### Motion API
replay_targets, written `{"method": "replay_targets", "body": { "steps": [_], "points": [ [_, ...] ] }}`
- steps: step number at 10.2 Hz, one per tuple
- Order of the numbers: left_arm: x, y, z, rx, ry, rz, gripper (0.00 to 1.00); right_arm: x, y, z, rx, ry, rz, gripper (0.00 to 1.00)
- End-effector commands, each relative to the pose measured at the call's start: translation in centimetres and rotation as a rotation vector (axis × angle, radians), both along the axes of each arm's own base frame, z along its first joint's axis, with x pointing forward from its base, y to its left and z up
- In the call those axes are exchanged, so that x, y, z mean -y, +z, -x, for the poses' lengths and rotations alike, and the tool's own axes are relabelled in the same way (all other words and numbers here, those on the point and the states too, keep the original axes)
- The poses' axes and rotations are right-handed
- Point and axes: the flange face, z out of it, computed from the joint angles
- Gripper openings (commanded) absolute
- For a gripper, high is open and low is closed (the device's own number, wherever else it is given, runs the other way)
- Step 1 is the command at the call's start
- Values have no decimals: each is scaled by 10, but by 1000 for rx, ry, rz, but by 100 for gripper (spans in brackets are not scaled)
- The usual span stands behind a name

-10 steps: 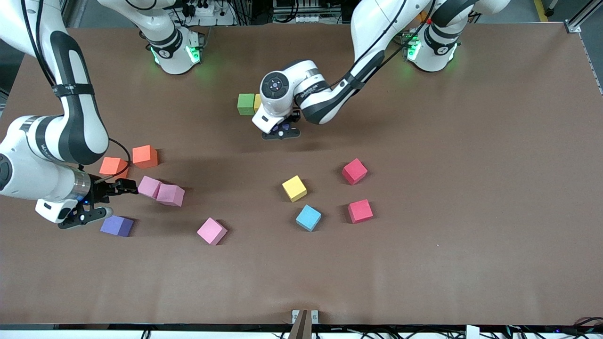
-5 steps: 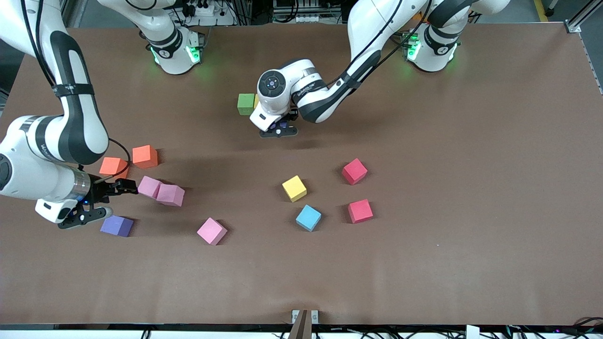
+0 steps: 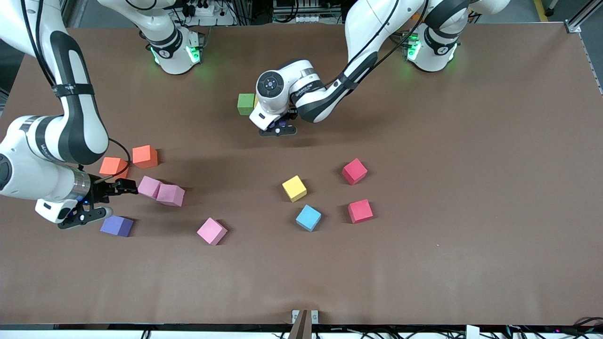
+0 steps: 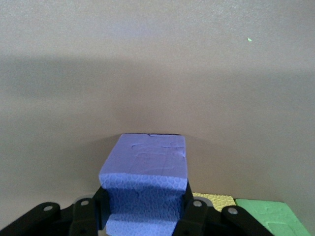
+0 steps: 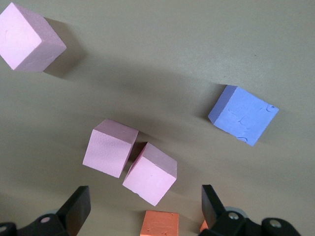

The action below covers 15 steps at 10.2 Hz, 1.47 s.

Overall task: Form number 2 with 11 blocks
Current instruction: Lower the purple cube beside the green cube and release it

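Observation:
My left gripper should open now, because the purple block (image 4: pixel 143 177) has its base down beside the yellow block (image 4: pixel 216 199) in the row and the purple block would stay standing.
My left gripper (image 3: pixel 278 130) is shut on a purple block (image 4: pixel 145 179), low over the table right beside a yellow block (image 4: pixel 214 199) and a green block (image 3: pixel 245 103) that sit side by side. No number 2 shape is in view. My right gripper (image 3: pixel 123 187) hangs open at the right arm's end, over two orange blocks (image 3: pixel 113 165) and beside two touching pink blocks (image 5: pixel 109 147). Another purple block (image 3: pixel 117 226) and a third pink block (image 3: pixel 211 230) lie nearer the front camera.
A yellow block (image 3: pixel 294 188), a light blue block (image 3: pixel 308 217) and two red blocks (image 3: pixel 354 171) lie loose mid-table. The brown table (image 3: pixel 471 188) is bare toward the left arm's end and along the front edge.
My left gripper has carried the purple block a little closer to the green and yellow blocks. The right arm has not moved.

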Motion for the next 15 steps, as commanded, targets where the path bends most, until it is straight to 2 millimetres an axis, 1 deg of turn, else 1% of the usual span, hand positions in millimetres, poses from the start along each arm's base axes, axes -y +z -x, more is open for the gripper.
{"method": "replay_targets", "body": {
  "steps": [1, 3, 4, 5, 6, 7, 9, 10, 11, 12, 13, 15],
  "points": [
    [4, -3, -1, 18, 0, -10, 0, 4, 2, -1, 4, 1, -8, 100],
    [4, -5, -1, 15, 7, -14, 0, 4, 2, -1, 4, 1, -8, 100],
    [4, -6, -1, 15, 12, -15, 2, 4, 2, -1, 4, 0, -10, 100],
    [4, -6, -1, 15, 12, -15, 18, 4, 2, -1, 4, 1, -8, 100],
    [4, -7, -1, 13, 12, -16, 45, 4, 2, -1, 4, 1, -8, 100],
    [4, -7, -1, 13, 12, -16, 63, 4, 2, -1, 4, 1, -8, 100],
    [4, -9, -1, 13, 12, -15, 64, 4, 2, -1, 4, 1, -8, 100],
    [5, -10, 2, 11, 8, -16, 70, 4, 2, -1, 4, 1, -8, 100],
    [5, -10, 2, 12, 8, -15, 74, 4, 2, -1, 4, 1, -8, 100],
    [5, -10, 2, 13, 9, -12, 75, 4, 2, -1, 4, 1, -8, 100],
    [6, -9, 1, 15, 9, -10, 82, 4, 2, -1, 4, 1, -8, 100],
    [6, -8, 1, 16, 10, -8, 85, 5, 2, -1, 4, -1, -8, 100]
  ]
}}
